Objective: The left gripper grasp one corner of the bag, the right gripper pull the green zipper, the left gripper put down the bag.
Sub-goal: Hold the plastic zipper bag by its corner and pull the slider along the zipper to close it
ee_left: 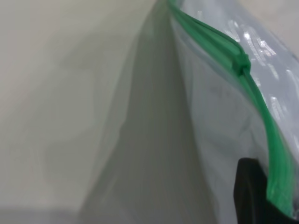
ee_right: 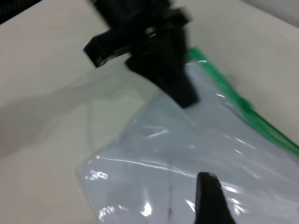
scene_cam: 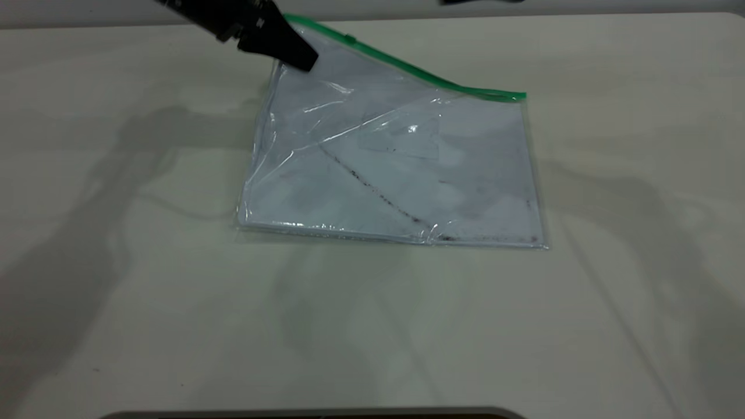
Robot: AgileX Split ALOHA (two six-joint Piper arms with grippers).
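My right gripper grabs the bag's zipper by its slider tab point(scene_cam: 350, 39) next, to pull the green zipper along the bag's edge point(scene_cam: 426, 75).
The bag point(scene_cam: 396, 169) is a clear pouch with a white sheet inside and a dark diagonal streak. It lies on the table with its far left corner lifted. The green zipper point(scene_cam: 419, 73) runs along its far edge, with the slider tab point(scene_cam: 350, 39) near the lifted end; the tab also shows in the left wrist view point(ee_left: 242, 64). My left gripper point(scene_cam: 298, 58) is shut on that corner point(ee_left: 279, 196) and holds it off the table. My right gripper point(ee_right: 261, 210) hovers over the bag's middle, open and empty, with one finger point(ee_right: 211, 200) in view. The right wrist view also shows the left gripper point(ee_right: 184, 95).
The pale table point(scene_cam: 116, 291) surrounds the bag, with arm shadows on both sides. A dark rim point(scene_cam: 314, 414) runs along the near edge.
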